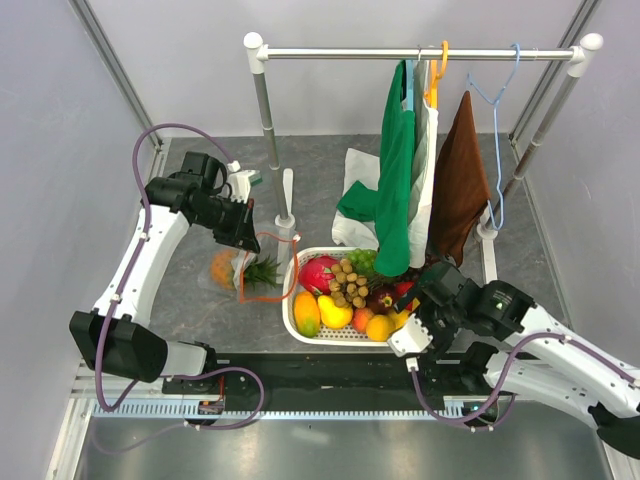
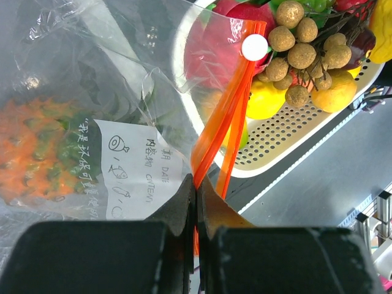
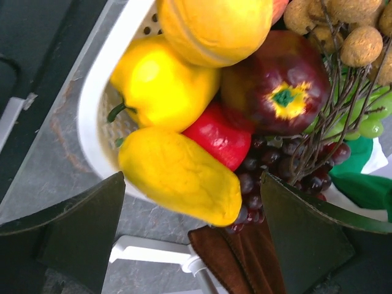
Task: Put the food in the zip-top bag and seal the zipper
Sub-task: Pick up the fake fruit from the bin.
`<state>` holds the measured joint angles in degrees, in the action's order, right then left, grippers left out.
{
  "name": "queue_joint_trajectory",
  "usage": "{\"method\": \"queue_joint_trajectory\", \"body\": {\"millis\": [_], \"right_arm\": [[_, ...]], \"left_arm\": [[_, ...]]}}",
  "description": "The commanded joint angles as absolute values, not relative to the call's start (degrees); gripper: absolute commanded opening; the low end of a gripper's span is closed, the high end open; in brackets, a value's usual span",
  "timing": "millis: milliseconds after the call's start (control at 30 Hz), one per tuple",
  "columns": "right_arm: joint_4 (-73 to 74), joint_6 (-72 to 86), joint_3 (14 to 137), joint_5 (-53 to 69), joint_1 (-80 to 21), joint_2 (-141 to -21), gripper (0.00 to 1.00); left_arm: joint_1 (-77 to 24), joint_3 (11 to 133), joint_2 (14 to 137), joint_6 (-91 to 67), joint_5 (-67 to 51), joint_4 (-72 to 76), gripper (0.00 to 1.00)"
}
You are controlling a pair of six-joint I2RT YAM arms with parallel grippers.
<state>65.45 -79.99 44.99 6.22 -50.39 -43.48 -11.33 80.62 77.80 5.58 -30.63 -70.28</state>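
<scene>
My right gripper grabs the yellow lemon-like piece across its long sides next, since its green-tipped end stays free to enter the zip-top bag.
The zip-top bag (image 1: 240, 272) lies left of the basket with the orange pineapple (image 1: 224, 268) inside it, green crown toward the basket. My left gripper (image 1: 243, 232) is shut on the zipper (image 2: 223, 113), pinching the orange-red strip at its near end (image 2: 196, 187). The white slider tab (image 2: 255, 46) sits at the strip's far end. The pineapple (image 2: 37, 147) shows through the clear plastic beside the white label (image 2: 135, 168). My right gripper (image 1: 412, 330) hangs open over the basket's right end. A long yellow piece (image 3: 177, 174) lies between its spread fingers (image 3: 86, 226), untouched.
The white slotted basket (image 1: 345, 336) holds several fruits: a yellow pepper (image 3: 159, 86), a dark red apple (image 3: 275, 86), grapes and brown longans (image 2: 306, 49). A clothes rack (image 1: 420, 52) with green, white and brown garments stands behind, and one post base (image 1: 286, 215) stands by the bag.
</scene>
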Motion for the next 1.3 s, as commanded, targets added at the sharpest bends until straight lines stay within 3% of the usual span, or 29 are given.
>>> {"method": "queue_joint_trajectory", "body": {"millis": [0, 300, 467, 767, 1267], "right_arm": [[59.9, -80.9, 43.6, 6.4, -50.4, -44.4, 0.98], [49.9, -69.4, 48.9, 8.4, -50.4, -50.5, 0.98], [48.5, -70.6, 48.3, 7.6, -50.1, -50.9, 0.98], [61.7, -78.0, 48.7, 10.5, -49.5, -49.0, 0.98], [60.9, -74.3, 48.8, 7.4, -45.8, -57.9, 0.90]], "left_arm": [[-11.2, 80.2, 75.7, 5.3, -32.3, -69.6, 0.02], [-11.2, 80.4, 76.1, 5.1, -32.6, -69.5, 0.02], [-11.2, 80.7, 76.6, 5.1, -33.0, -69.3, 0.02], [-11.2, 80.6, 76.6, 5.1, -33.0, -69.3, 0.02], [-11.2, 80.4, 76.5, 5.0, -33.7, -69.3, 0.02]]}}
